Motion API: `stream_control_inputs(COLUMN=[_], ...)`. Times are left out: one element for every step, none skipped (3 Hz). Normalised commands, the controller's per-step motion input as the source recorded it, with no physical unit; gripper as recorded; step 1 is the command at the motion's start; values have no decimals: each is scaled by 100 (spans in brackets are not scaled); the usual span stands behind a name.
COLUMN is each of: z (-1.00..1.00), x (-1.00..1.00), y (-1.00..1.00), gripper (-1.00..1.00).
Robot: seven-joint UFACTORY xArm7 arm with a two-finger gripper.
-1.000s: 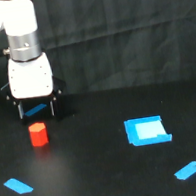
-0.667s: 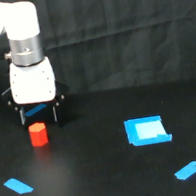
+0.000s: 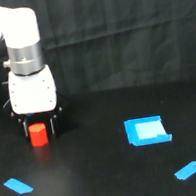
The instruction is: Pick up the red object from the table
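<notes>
The red object needs to be picked up from the table, so my gripper will grab it by its upper part (image 3: 38, 129) next.
The red object (image 3: 39, 136), a small stubby red-orange block, stands on the black table (image 3: 102, 176) at the exterior view's left. My gripper (image 3: 38, 128) hangs straight down from the white arm (image 3: 25, 55) right over it. It is open, with one dark finger (image 3: 25, 129) on each side of the block's upper part. The fingers are not pressed against the block, and its lower half shows below them.
A blue square patch (image 3: 147, 130) lies on the table toward the exterior view's right. Blue tape strips lie at the front left (image 3: 18, 185) and front right (image 3: 188, 170). A black curtain (image 3: 122, 32) closes off the back.
The gripper has come down from just above and behind the red block, so its fingers now straddle it. The block has not moved.
</notes>
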Motion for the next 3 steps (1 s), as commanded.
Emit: stream_control_inputs(z=[-7, 36, 80], x=[-2, 13, 23], y=[-3, 17, 19], gripper=[-97, -98, -99])
